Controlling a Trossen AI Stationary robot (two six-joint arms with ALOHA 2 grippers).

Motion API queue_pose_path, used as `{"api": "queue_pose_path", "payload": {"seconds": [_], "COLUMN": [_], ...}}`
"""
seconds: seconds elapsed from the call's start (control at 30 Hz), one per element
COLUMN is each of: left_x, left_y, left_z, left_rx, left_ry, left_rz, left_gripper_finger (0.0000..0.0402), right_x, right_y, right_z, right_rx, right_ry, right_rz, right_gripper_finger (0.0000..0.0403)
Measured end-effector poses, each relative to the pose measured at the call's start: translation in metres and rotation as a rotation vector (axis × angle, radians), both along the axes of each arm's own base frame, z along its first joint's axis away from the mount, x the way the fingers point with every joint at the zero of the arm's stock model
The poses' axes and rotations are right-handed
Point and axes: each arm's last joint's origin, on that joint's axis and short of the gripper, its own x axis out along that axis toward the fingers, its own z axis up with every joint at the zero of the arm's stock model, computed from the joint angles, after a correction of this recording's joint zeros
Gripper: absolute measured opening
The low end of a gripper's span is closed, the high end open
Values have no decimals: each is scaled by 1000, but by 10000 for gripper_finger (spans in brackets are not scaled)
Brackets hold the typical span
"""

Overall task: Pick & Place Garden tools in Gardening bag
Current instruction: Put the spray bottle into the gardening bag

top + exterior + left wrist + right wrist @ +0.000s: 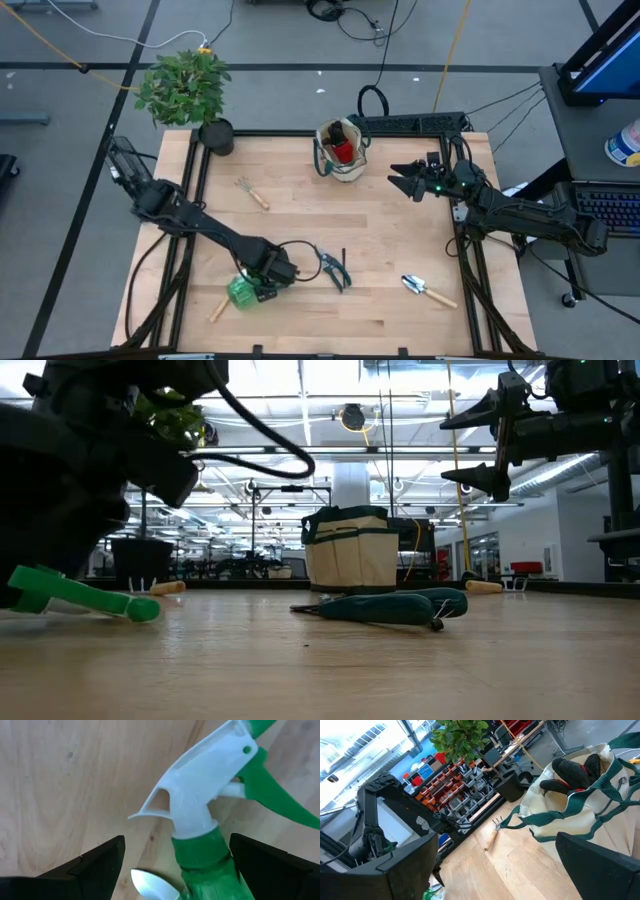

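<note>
My left gripper grabs the green spray bottle [240,292] by its neck below the white trigger head next, to carry it into the gardening bag [342,148].
The green spray bottle [240,292] with its white trigger head [195,795] lies on its side near the table's front left. My left gripper [176,837] points down over it, open. Its fingers [100,865] stand on either side of the bottle's green neck [202,855], and no touch shows. The gardening bag [342,148] stands at the far middle with red-black gloves [572,772] inside. My right gripper [410,180] hangs open and level in the air, to the right of the bag.
Dark pruning shears [333,268] lie just right of the left gripper. A trowel [425,290] lies front right and a small fork [252,192] far left. Another tool's metal blade [150,887] and wooden handle [218,308] lie by the bottle. A potted plant [185,85] stands at the far left corner.
</note>
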Motion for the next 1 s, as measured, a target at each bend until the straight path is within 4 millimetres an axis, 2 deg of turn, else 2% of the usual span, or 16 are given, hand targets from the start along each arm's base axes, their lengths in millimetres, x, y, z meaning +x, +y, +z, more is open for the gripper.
{"api": "queue_pose_path", "payload": {"seconds": [0.2, 0.4, 0.77, 1.0], "left_x": [3, 6, 11, 9], "left_y": [-2, 0, 15, 23], "left_z": [-16, -23, -7, 9], "left_rx": [-13, -19, -1, -17], "left_ry": [65, 78, -18, -57], "left_rz": [7, 17, 16, 34], "left_gripper_finger": [354, 292, 133, 132], "right_x": [0, 0, 0, 0], "right_y": [0, 0, 0, 0], "right_z": [0, 0, 0, 0], "right_rx": [0, 0, 0, 0], "right_ry": [0, 0, 0, 0], "right_rz": [0, 0, 0, 0], "right_gripper_finger": [394, 394, 394, 394]}}
